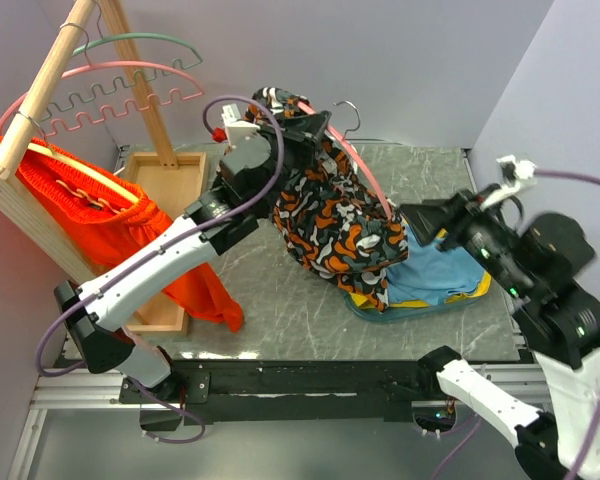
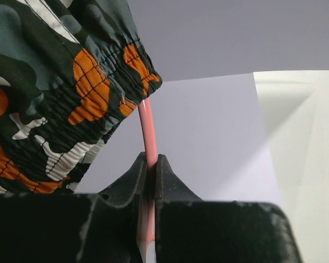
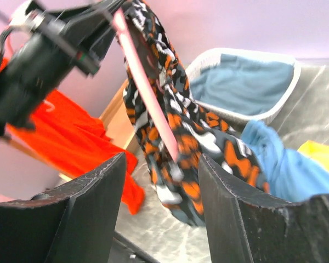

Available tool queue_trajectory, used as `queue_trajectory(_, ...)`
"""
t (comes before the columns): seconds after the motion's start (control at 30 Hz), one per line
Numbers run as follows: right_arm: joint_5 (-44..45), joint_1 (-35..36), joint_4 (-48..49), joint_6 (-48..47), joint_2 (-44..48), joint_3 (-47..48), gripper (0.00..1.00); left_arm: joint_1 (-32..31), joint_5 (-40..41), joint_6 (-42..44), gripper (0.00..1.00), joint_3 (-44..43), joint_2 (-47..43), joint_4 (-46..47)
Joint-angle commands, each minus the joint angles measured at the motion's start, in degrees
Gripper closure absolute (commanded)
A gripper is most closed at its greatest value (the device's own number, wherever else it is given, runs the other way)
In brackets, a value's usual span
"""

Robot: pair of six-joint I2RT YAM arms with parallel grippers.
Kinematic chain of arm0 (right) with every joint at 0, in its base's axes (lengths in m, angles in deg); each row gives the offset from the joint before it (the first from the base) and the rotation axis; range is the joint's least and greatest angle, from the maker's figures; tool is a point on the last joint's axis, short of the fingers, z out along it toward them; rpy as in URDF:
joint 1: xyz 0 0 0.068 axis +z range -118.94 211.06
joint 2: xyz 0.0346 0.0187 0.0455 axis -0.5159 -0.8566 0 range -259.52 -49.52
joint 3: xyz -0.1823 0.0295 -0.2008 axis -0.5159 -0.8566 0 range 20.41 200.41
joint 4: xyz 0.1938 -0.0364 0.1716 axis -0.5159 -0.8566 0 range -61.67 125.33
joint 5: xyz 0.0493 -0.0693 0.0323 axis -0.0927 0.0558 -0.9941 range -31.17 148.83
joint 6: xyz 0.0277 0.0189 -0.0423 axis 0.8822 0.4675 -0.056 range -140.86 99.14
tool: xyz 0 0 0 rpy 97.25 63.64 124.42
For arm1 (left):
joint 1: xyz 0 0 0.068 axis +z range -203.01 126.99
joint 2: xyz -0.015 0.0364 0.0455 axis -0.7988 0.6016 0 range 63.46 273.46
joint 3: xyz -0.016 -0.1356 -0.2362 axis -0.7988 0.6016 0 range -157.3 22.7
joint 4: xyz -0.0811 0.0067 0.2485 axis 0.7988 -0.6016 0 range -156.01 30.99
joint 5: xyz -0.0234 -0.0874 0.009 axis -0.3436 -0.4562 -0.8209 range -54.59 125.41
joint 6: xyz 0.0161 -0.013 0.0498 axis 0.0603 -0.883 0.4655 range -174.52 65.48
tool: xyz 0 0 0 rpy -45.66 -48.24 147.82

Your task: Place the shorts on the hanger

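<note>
The hanger's hook has to stay free to hang the shorts. My right gripper should next grab the pink hanger's loose end through the shorts' waistband.
The black shorts with orange, white and grey blobs hang draped over the pink hanger, which is held up above the table's middle. My left gripper is shut on the hanger's pink bar, just below the shorts' waistband. My right gripper is open and empty, to the right of the shorts and apart from them. In the right wrist view the hanger and shorts show between and beyond its fingers.
A wooden rack at left carries a green hanger, another pink hanger and a bright orange garment. Blue and yellow clothes lie at the right under the shorts. A white basket holds blue cloth.
</note>
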Motion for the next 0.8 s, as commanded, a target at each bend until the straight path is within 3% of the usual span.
queue_trajectory(0.0, -4.2, -0.3, 0.8, -9.5, 4.0, -2.7, 0.36, 1.3, -1.9, -3.3, 0.99, -6.3, -2.3, -5.4)
queue_trajectory(0.1, -8.7, -0.3, 0.2, -12.8, 6.4, -4.8, 0.34, 2.1, -3.1, -3.5, 0.99, -8.0, -2.1, -7.0)
queue_trajectory(0.23, -7.9, 0.5, -2.1, -16.1, 7.1, -5.8, 0.32, 2.8, -4.4, -4.0, 0.99, -9.1, -1.7, -7.5)
queue_trajectory(0.37, -0.9, 4.8, -2.7, -17.8, 6.8, -7.4, 0.29, 2.7, -4.7, -4.0, 0.99, -8.9, -1.9, -7.3)
queue_trajectory(0.53, 11.7, 15.4, -2.2, -18.6, 4.9, -10.2, 0.26, 2.8, -5.6, -4.0, 0.99, -8.6, -1.9, -6.4)
queue_trajectory(0.77, 16.4, 16.9, 3.3, -19.0, 4.0, -14.8, 0.26, 2.7, -6.3, -3.6, 0.99, -8.4, -2.1, -5.8)
